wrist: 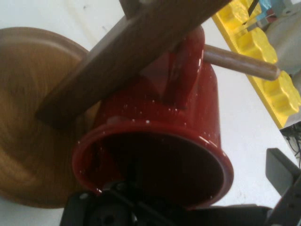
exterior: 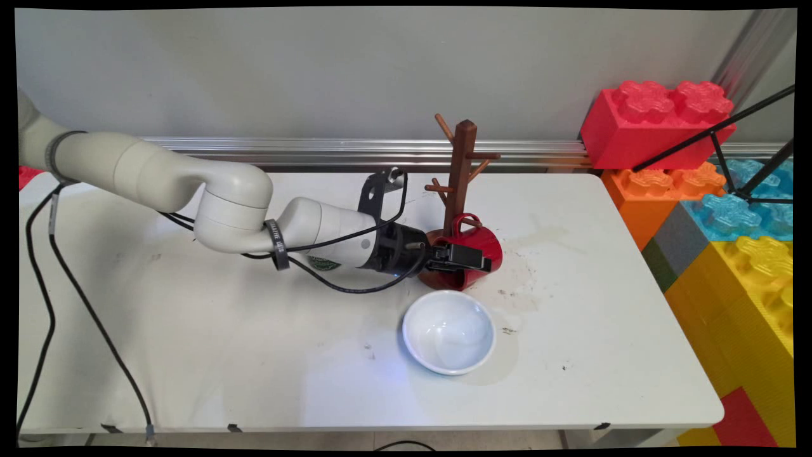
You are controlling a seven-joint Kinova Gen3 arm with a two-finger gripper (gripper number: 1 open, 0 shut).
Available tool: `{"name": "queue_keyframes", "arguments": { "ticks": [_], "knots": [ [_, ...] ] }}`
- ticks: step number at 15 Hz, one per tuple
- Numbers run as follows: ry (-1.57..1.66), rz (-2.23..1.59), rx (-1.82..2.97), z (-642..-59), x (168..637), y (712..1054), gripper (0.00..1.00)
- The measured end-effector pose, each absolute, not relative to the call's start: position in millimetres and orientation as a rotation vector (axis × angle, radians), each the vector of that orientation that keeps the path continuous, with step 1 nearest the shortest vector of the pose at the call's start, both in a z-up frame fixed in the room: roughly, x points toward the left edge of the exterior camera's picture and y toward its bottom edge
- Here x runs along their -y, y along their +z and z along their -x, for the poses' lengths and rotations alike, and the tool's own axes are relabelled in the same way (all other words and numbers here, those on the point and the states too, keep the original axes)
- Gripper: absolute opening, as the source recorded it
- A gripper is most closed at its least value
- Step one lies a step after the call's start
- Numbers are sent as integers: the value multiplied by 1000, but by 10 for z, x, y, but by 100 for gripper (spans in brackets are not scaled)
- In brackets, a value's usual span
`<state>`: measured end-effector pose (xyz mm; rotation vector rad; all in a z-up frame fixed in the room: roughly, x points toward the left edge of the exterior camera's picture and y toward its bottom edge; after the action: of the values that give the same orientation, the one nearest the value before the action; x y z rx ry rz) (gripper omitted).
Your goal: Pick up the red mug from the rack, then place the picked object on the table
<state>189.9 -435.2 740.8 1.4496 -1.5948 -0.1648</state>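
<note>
My gripper grips the red mug by its rim (wrist: 225, 160) next, to lift it off the wooden mug tree (wrist: 117, 61).
A red mug (exterior: 487, 244) lies tilted against the foot of the wooden mug tree (exterior: 465, 158), its handle (exterior: 466, 220) looped over a low peg. My gripper (exterior: 477, 260) reaches in from the left at the mug's rim. In the hand view the mug (wrist: 188, 108) faces me mouth-first, one finger sits inside it and the other finger (wrist: 282, 176) stands off its outer wall with a gap. The gripper (wrist: 211, 186) is open around the mug's rim. The tree's post (wrist: 131, 52) and round base (wrist: 28, 117) lie just behind the mug.
A white bowl (exterior: 449, 331) stands on the table (exterior: 190, 343) right in front of the mug tree. Large toy bricks (exterior: 729, 228) are stacked off the right edge, with a black tripod leg (exterior: 717, 130) over them. A metal rail (exterior: 317, 152) runs along the back.
</note>
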Motion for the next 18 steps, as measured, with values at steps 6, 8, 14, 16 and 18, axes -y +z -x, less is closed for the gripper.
{"name": "queue_keyframes", "arguments": {
  "ticks": [6, 8, 14, 16, 18],
  "knots": [
    [-165, -1467, 1581, -1885, 4374, 7369, 0],
    [-166, -1473, 1579, -1890, 4371, 7362, 0],
    [-166, -1486, 1590, -1900, 4359, 7352, 0],
    [-168, -1488, 1590, -1916, 4350, 7361, 0],
    [-170, -1489, 1587, -1928, 4332, 7377, 0]
  ]
}}
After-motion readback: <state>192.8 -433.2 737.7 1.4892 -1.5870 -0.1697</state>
